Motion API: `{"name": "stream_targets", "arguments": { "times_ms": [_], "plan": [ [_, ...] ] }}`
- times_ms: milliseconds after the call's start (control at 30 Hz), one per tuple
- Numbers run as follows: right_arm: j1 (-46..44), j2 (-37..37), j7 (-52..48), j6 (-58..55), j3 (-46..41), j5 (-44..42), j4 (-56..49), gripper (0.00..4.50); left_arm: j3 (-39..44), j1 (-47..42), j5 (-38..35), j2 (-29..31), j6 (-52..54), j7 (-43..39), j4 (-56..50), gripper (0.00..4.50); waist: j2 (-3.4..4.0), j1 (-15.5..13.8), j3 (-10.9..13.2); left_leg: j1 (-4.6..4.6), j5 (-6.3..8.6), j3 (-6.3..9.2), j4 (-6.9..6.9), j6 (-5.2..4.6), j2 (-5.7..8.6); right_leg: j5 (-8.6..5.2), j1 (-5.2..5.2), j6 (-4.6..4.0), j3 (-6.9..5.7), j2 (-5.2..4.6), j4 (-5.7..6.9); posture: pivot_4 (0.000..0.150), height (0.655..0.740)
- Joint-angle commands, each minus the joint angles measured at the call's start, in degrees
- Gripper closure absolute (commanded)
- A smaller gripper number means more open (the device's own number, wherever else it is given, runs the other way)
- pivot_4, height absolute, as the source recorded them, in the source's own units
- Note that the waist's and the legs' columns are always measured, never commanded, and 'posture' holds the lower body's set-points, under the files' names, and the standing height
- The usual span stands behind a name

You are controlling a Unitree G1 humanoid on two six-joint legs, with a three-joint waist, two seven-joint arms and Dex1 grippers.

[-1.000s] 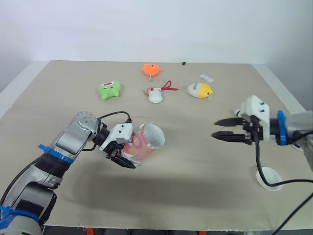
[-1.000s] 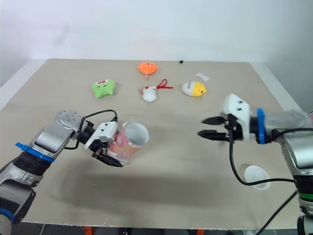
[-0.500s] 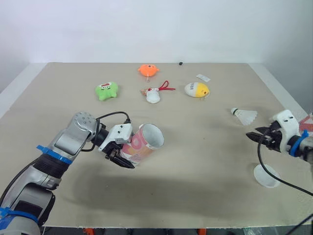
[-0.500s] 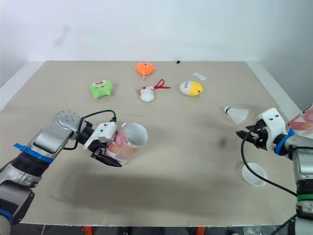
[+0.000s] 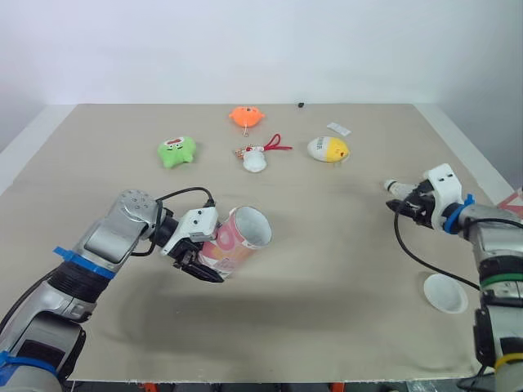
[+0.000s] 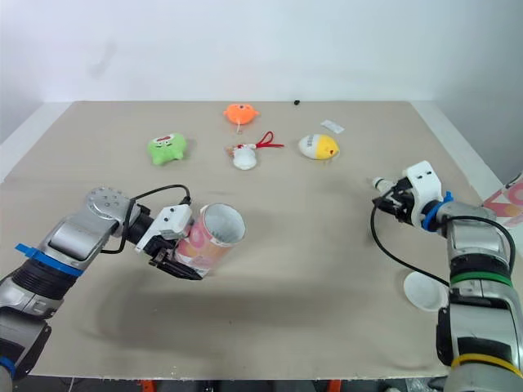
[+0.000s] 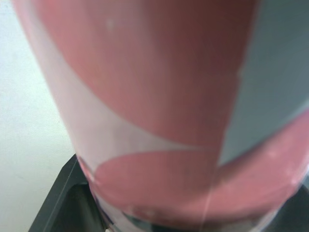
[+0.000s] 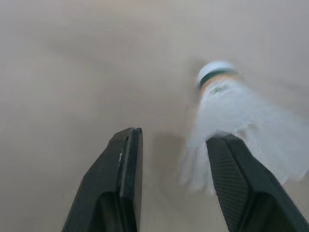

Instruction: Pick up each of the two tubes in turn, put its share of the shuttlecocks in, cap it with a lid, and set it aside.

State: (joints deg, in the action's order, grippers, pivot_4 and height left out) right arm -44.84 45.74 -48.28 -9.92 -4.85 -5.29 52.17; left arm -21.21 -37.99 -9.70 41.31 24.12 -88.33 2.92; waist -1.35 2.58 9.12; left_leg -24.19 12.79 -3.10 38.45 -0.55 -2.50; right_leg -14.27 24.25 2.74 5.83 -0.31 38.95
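Observation:
The right gripper takes hold of the shuttlecock by its skirt (image 5: 403,189) next, to put it in the pink and white tube (image 5: 238,239).
My left gripper (image 5: 198,258) is shut on a pink and white tube (image 5: 238,239), held tilted just above the table with its open mouth facing right and up. In the left wrist view the tube (image 7: 159,111) sits between the fingers. A white shuttlecock (image 5: 392,187) lies on the table at the right. My right gripper (image 5: 408,204) is open right at it, and its skirt (image 8: 236,125) rests against one finger (image 8: 231,179). A white lid (image 5: 445,292) lies near the front right. The second pink tube (image 6: 508,200) shows at the right edge.
Toys lie along the back: a green plush (image 5: 176,151), an orange plush (image 5: 248,116), a white toy with a red cord (image 5: 258,159) and a yellow egg plush (image 5: 330,149). A small white label (image 5: 343,129) lies behind the egg. The table's right edge runs close to my right arm.
My right gripper swung further out to the right, then came back to the shuttlecock, lower than before. The left gripper and tube have barely moved.

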Motion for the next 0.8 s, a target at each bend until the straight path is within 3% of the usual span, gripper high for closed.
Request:
{"name": "stream_targets", "arguments": {
  "times_ms": [33, 67, 100, 233, 300, 367, 500, 800],
  "plan": [
    [-2.2, 0.5, -0.2, 2.6, -0.8, 0.3, 1.7, 3.92, 0.6, 0.6, -0.5, 0.8, 0.6, 0.4, -1.5, 1.62, 0.0, 0.0, 0.0, -0.01, 0.0, 0.01, -0.01, 0.0, 0.0, 0.0, 0.0, -0.01, -0.01, 0.0, 0.0, 0.15, 0.7323],
    [-2.4, 0.5, -0.2, 2.9, -0.8, 0.3, 2.1, 4.32, 0.6, 0.6, -0.6, 0.8, 0.7, 0.5, -1.5, 1.62, 0.0, 0.0, 0.0, -0.01, 0.0, 0.02, -0.02, 0.0, 0.0, -0.01, 0.0, -0.02, -0.02, -0.01, 0.0, 0.15, 0.7323],
    [-2.1, 0.9, -0.8, 3.0, -1.0, 0.0, 1.5, 4.44, 0.6, 0.8, -0.7, 0.9, 0.8, 0.6, -1.8, 1.62, 0.0, 0.0, 0.0, -0.01, 0.0, 0.02, -0.03, 0.0, 0.01, -0.02, 0.0, -0.04, -0.03, -0.01, 0.0, 0.15, 0.7323],
    [1.2, 3.0, -6.7, 1.4, -1.9, -3.0, -9.5, 4.44, 0.5, 1.2, -1.0, 1.2, 0.9, 0.6, -2.3, 1.62, 0.01, 0.0, 0.0, -0.01, 0.0, 0.02, -0.05, 0.0, 0.01, -0.02, 0.0, -0.06, -0.02, -0.01, 0.0, 0.15, 0.7323],
    [5.1, 4.5, -13.3, -3.3, -2.8, -8.9, -23.8, 4.44, 0.5, 1.3, -1.0, 1.3, 0.9, 0.5, -2.5, 1.62, 0.09, 0.0, 0.0, -0.02, 0.0, 0.05, -0.05, 0.0, 0.01, -0.02, 0.01, -0.06, -0.04, 0.0, 0.0, 0.15, 0.7323],
    [11.5, 7.4, -20.2, -8.6, -2.9, -16.9, -44.5, 4.44, 0.5, 1.3, -1.0, 1.3, 0.7, 0.3, -2.4, 1.62, 0.36, 0.0, 0.2, -0.02, 0.0, 0.05, -0.05, 0.0, -0.01, -0.02, 0.01, -0.06, -0.03, 0.01, 0.01, 0.15, 0.7323],
    [16.8, 10.1, -23.1, -15.3, -1.2, -24.9, -68.9, 4.44, 0.2, 0.8, -0.8, 0.7, 0.3, 0.0, -1.6, 1.62, 0.47, -0.1, 0.2, -0.07, 0.04, 0.26, -0.05, -0.04, -0.11, -0.23, 0.02, 0.14, -0.23, 0.15, 0.04, 0.15, 0.7323],
    [9.7, 7.1, -22.4, -17.4, 7.6, -24.6, -78.7, 4.44, -0.3, -0.5, -0.3, -0.4, -0.5, -0.5, 0.0, 1.62, 0.32, 0.0, 0.3, -0.05, -0.06, 0.1, 0.15, 0.07, -0.07, -0.16, 0.0, 0.08, -0.08, 0.0, 0.03, 0.15, 0.7323]
  ]
}}
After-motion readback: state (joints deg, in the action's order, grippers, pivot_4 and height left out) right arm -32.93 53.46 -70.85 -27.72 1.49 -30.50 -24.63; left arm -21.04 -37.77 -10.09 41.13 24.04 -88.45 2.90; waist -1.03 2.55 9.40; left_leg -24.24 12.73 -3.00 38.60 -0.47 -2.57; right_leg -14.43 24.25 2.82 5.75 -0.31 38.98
